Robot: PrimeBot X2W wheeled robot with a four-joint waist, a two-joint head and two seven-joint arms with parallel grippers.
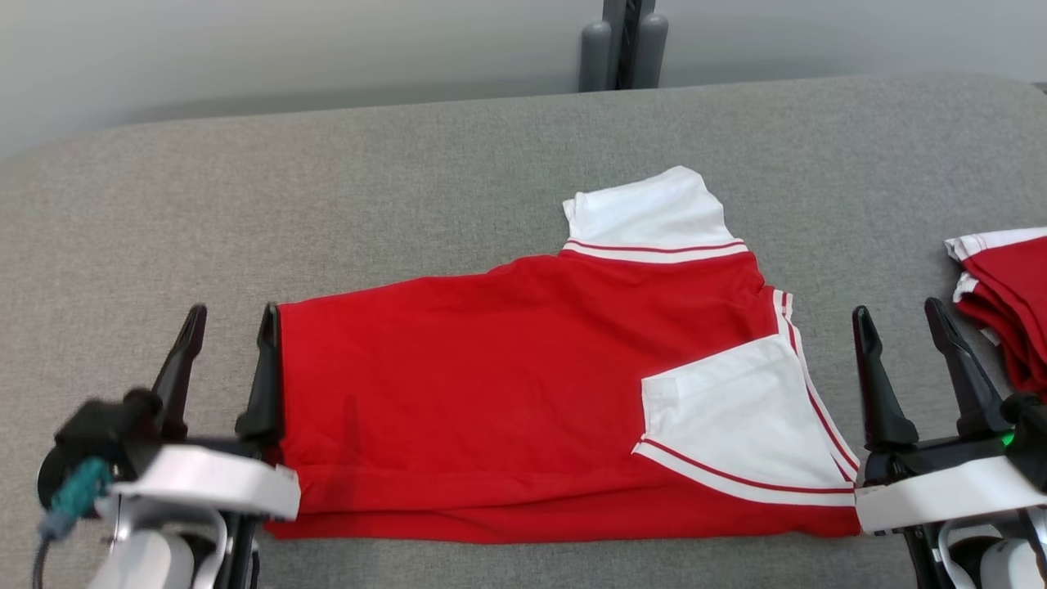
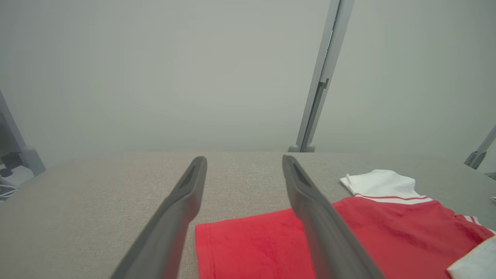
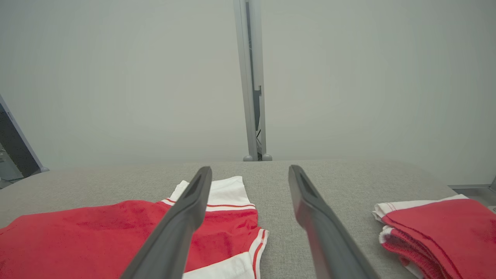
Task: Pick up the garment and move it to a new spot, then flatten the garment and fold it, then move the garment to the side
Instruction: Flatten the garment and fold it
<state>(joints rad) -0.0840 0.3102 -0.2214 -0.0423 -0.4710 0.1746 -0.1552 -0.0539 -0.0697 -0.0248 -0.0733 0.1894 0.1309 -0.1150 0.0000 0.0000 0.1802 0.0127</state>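
Observation:
The left gripper grabs the garment by its free hem corner (image 1: 285, 308) next, since the red body of the garment (image 1: 491, 388) lies flat and slack on the tabletop.
The garment (image 1: 507, 384) is a red shirt with white, red-striped sleeves, lying partly folded on the grey table; one white sleeve (image 1: 654, 214) sticks out at the far side, another lies folded over its right part. My left gripper (image 1: 233, 321) stands open at the garment's left edge, its right finger (image 1: 266, 360) right at the red hem, nothing held. In the left wrist view the garment's (image 2: 263, 244) corner lies between and under the open left gripper (image 2: 244, 162). My right gripper (image 1: 900, 315) is open just right of the garment, empty. The right wrist view shows the garment (image 3: 97, 232) left of the open right gripper (image 3: 250, 172).
A stack of folded red-and-white garments (image 1: 1010, 286) lies at the table's right edge, close to my right gripper, seen too as a stack (image 3: 438, 228) in the right wrist view. A grey post (image 1: 623, 45) stands behind the table's (image 1: 327, 180) far edge.

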